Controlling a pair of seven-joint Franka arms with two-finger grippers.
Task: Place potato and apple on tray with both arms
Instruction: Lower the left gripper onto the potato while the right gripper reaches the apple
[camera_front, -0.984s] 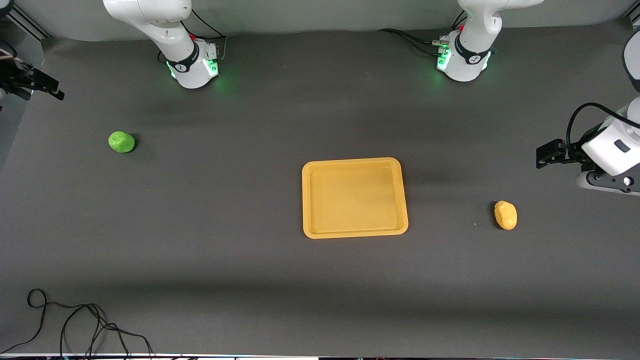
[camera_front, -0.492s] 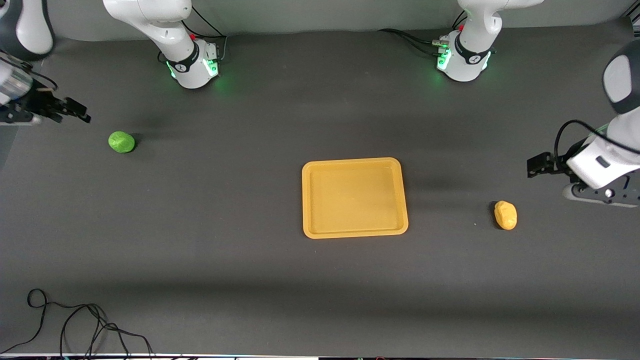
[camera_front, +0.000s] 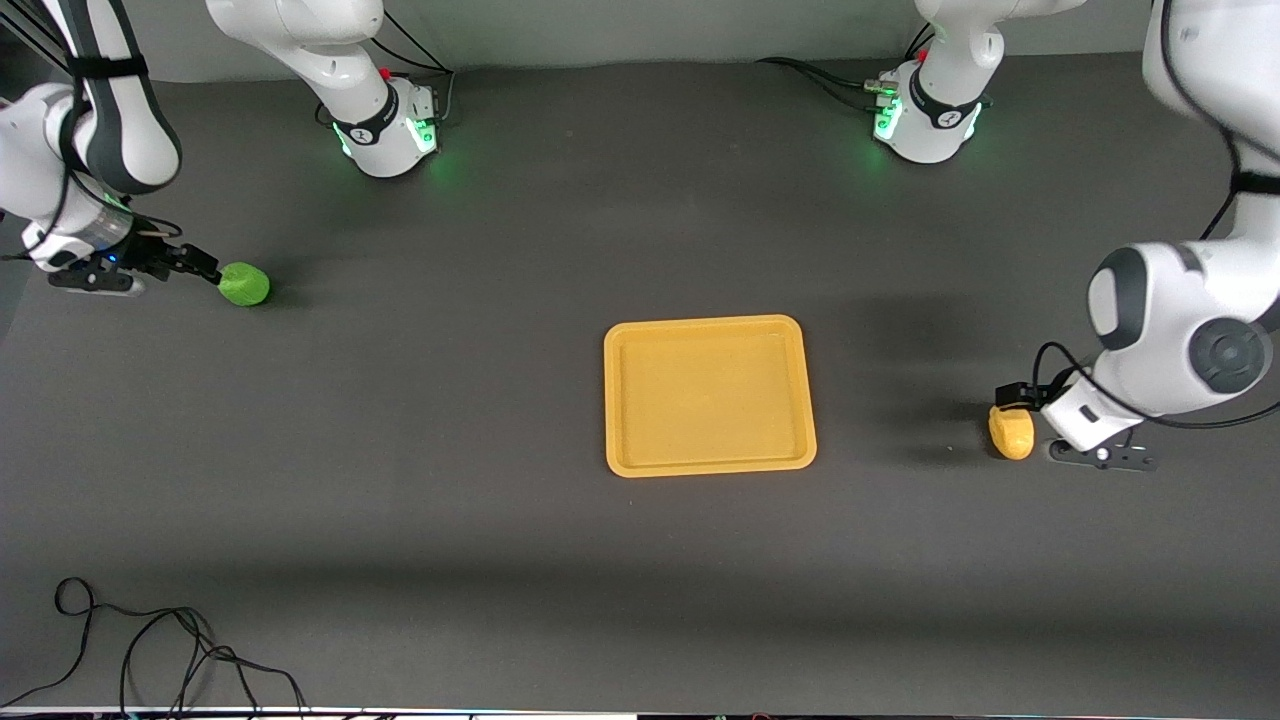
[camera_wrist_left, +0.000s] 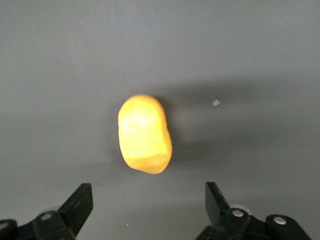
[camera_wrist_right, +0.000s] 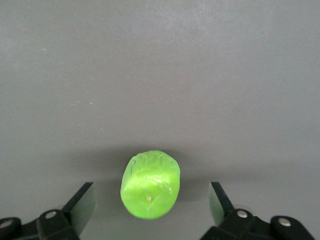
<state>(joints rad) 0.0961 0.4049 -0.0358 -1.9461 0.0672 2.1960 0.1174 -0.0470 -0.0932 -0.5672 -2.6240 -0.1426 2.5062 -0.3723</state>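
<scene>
The potato (camera_front: 1011, 432) needs to go on the yellow-orange tray (camera_front: 708, 395), so I should next grab it across its long sides with my left gripper.
The yellow-orange tray (camera_front: 708, 395) lies empty in the middle of the table. The green apple (camera_front: 245, 284) lies toward the right arm's end. My right gripper (camera_front: 205, 270) is low beside it and open. In the right wrist view the apple (camera_wrist_right: 150, 184) sits partly between the open fingers of the gripper (camera_wrist_right: 152, 202), untouched. The potato (camera_front: 1011, 432) lies toward the left arm's end. My left gripper (camera_front: 1015, 395) is low beside it and open. In the left wrist view the potato (camera_wrist_left: 145, 134) lies just ahead of the spread fingertips of the gripper (camera_wrist_left: 148, 200).
The two arm bases (camera_front: 385, 130) (camera_front: 925, 125) stand at the table's edge farthest from the front camera. A black cable (camera_front: 150, 650) lies looped at the near corner toward the right arm's end. A small pale speck (camera_wrist_left: 216, 103) lies by the potato.
Both arms have swung in from the table ends and come down. The right gripper has reached the apple and the left gripper the potato. Tray, apple and potato have not moved.
</scene>
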